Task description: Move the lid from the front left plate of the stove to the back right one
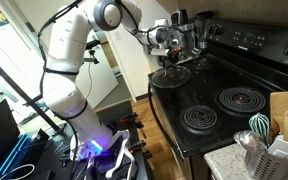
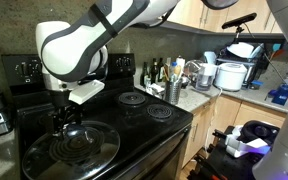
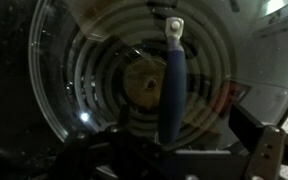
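My gripper grabs the lid by its blue handle (image 3: 171, 90) next, to leave the lid's rim free to rest on the back plate.
A round glass lid (image 3: 104, 80) with a long blue handle (image 3: 171, 90) lies flat on a coil burner of the black stove (image 1: 234, 75). It shows in both exterior views (image 1: 172, 75) (image 2: 69, 148). My gripper (image 3: 174, 148) hangs straight above the lid, open, with its dark fingers on either side of the near end of the handle. It holds nothing. In the exterior views the gripper (image 1: 167, 57) (image 2: 63, 115) sits just over the lid's middle. The other burners (image 1: 239, 98) (image 2: 134, 99) are bare.
A utensil holder (image 1: 269, 150) with wooden spatulas stands on the counter by the stove. Appliances (image 1: 199, 30) sit behind the gripper. Bottles (image 2: 156, 72), the utensil holder (image 2: 174, 88) and a rice cooker (image 2: 229, 75) line the counter beyond the stove.
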Motion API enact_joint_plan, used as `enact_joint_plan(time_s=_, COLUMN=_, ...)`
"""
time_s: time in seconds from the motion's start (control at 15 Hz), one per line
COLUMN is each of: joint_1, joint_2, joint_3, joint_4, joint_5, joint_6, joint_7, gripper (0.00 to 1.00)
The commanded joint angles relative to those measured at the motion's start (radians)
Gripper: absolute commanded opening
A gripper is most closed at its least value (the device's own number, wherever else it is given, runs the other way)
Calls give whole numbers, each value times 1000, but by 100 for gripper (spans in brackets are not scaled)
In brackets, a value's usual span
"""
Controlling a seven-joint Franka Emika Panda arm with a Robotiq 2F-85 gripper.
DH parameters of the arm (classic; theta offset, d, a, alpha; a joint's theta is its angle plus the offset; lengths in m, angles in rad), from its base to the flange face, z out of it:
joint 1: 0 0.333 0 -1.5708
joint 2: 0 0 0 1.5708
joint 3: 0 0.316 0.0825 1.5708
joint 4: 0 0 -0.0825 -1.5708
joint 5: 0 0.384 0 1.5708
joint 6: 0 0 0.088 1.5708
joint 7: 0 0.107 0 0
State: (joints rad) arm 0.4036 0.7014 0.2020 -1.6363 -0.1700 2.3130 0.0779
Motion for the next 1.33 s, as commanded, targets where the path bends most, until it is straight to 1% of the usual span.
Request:
enact_joint_plan(time_s=0.0, joint_1=8, joint_2=9, joint_3=-14, joint_4=-7, joint_5=25, joint_6=16, joint_7=49, gripper=100)
enact_joint_plan(time_s=0.07, joint_1=8, joint_2=11, joint_3=-15, joint_4=-8, joint_5=29, joint_6=20, joint_7=53, gripper=100)
enact_joint_plan(time_s=0.13, joint_1=8, joint_2=11, joint_3=-16, joint_4=-9, joint_5=32, joint_6=26, joint_7=62, gripper=90)
enact_joint_plan(time_s=0.2, joint_1=7, joint_2=11, joint_3=-14, joint_4=-9, joint_5=35, joint_6=30, joint_7=62, gripper=75)
enact_joint_plan(time_s=0.27, joint_1=7, joint_2=9, joint_3=-13, joint_4=-8, joint_5=39, joint_6=34, joint_7=65, gripper=70)
enact_joint_plan(time_s=0.33, joint_1=8, joint_2=8, joint_3=-13, joint_4=-8, joint_5=42, joint_6=38, joint_7=70, gripper=70)
enact_joint_plan(time_s=0.4, joint_1=8, joint_2=6, joint_3=-13, joint_4=-8, joint_5=45, joint_6=43, joint_7=71, gripper=64)
enact_joint_plan(time_s=0.47, joint_1=8, joint_2=4, joint_3=-13, joint_4=-8, joint_5=49, joint_6=46, joint_7=71, gripper=60)
enact_joint_plan(time_s=0.53, joint_1=8, joint_2=1, joint_3=-12, joint_4=-9, joint_5=52, joint_6=50, joint_7=69, gripper=44)
enact_joint_plan(time_s=0.6, joint_1=7, joint_2=-1, joint_3=-12, joint_4=-10, joint_5=54, joint_6=54, joint_7=68, gripper=38)
enact_joint_plan(time_s=0.67, joint_1=6, joint_2=-3, joint_3=-12, joint_4=-12, joint_5=55, joint_6=56, joint_7=67, gripper=28)
enact_joint_plan(time_s=0.87, joint_1=3, joint_2=-8, joint_3=-17, joint_4=-15, joint_5=54, joint_6=52, joint_7=66, gripper=6)
enact_joint_plan(time_s=0.93, joint_1=3, joint_2=-9, joint_3=-19, joint_4=-16, joint_5=54, joint_6=49, joint_7=66, gripper=1)
enact_joint_plan(time_s=1.0, joint_1=2, joint_2=-10, joint_3=-19, joint_4=-17, joint_5=56, joint_6=48, joint_7=66, gripper=0)
enact_joint_plan(time_s=1.27, joint_1=2, joint_2=-16, joint_3=-17, joint_4=-17, joint_5=56, joint_6=32, joint_7=61, gripper=2)
